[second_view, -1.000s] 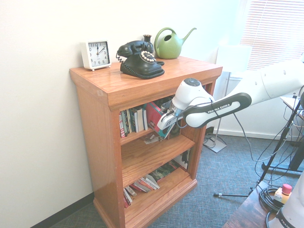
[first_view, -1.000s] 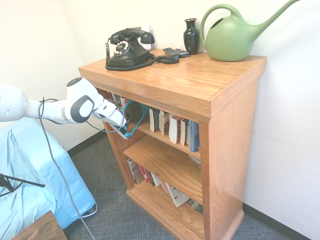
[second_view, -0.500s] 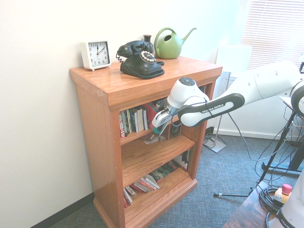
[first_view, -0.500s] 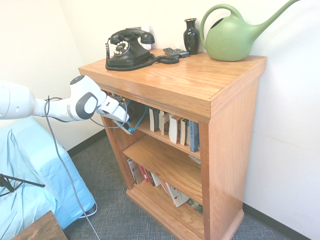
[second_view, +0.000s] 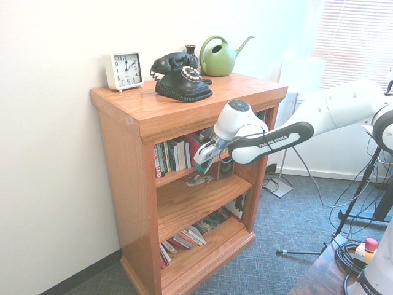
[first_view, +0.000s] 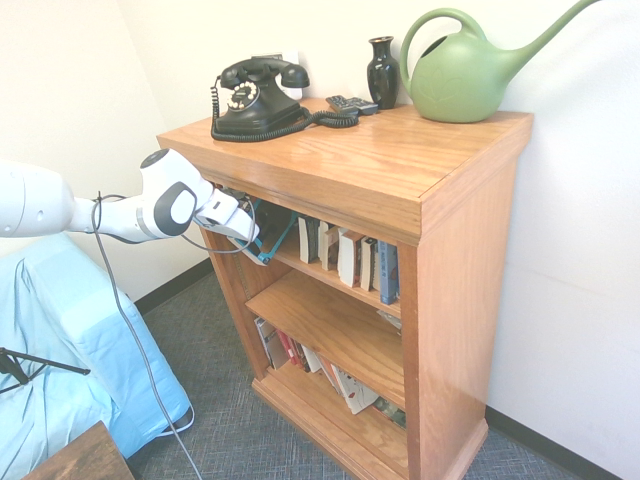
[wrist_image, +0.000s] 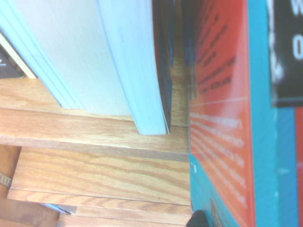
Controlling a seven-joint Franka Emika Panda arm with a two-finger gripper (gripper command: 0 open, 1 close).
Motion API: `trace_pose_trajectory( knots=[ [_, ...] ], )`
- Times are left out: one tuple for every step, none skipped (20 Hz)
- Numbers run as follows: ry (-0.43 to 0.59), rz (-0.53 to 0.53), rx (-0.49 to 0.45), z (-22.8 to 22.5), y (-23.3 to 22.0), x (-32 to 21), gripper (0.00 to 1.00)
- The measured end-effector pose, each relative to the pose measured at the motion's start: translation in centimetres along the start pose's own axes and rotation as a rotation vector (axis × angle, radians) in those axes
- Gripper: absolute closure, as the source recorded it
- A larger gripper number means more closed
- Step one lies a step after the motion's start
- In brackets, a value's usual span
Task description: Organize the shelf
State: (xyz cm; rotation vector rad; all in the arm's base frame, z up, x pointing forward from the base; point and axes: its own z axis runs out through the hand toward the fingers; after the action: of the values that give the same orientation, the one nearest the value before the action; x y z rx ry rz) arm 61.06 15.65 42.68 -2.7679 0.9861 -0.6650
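The robot's gripper should release the red book with a teal border: the red book's lower edge is on the board of the shelf's top level, so the book would rest there.
The shelf (first_view: 400, 170) is a honey-brown wooden bookcase with three tiers, also seen from its other side (second_view: 178, 107). My gripper (first_view: 255, 245) reaches into the top tier at its open front (second_view: 201, 163). It is shut on a red book with a teal border (first_view: 286, 230), which leans at one end of the row (second_view: 196, 146). In the wrist view this book's red and teal cover (wrist_image: 222, 118) fills one side. Beside it stand white page edges of other books (wrist_image: 109, 61) on the tier's board (wrist_image: 94, 175).
On the shelf's top stand a black rotary telephone (first_view: 255, 100), a dark vase (first_view: 382, 70), a green watering can (first_view: 460, 75) and a white clock (second_view: 124, 69). Upright books (first_view: 350, 258) fill the top tier; slumped books (first_view: 320, 365) lie in the bottom one. A blue-draped object (first_view: 60, 360) is beside the arm.
My gripper has moved up and further into the top tier with the book in it. The book now stands closer to the row of upright books.
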Motion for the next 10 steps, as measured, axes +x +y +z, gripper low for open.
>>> trace_pose_trajectory(
  knots=[
    [0.002,0.001,0.000,-0.02,-0.04,-0.02,0.00],
    [0.003,0.003,0.000,-0.04,-0.07,-0.01,0.00],
    [0.004,0.005,0.001,-0.05,-0.11,-0.02,0.00],
    [0.006,0.006,0.004,-0.13,-0.18,0.02,0.00],
    [0.008,0.008,0.007,-0.21,-0.27,0.04,0.00],
    [0.008,0.010,0.007,-0.21,-0.28,0.02,0.00],
    [0.009,0.011,0.007,-0.22,-0.29,0.01,0.00],
    [0.009,0.012,0.007,-0.21,-0.29,0.02,0.00],
    [0.009,0.012,0.006,-0.21,-0.28,0.03,0.00],
    [0.009,0.012,0.007,-0.21,-0.28,0.03,0.00]
  ],
)
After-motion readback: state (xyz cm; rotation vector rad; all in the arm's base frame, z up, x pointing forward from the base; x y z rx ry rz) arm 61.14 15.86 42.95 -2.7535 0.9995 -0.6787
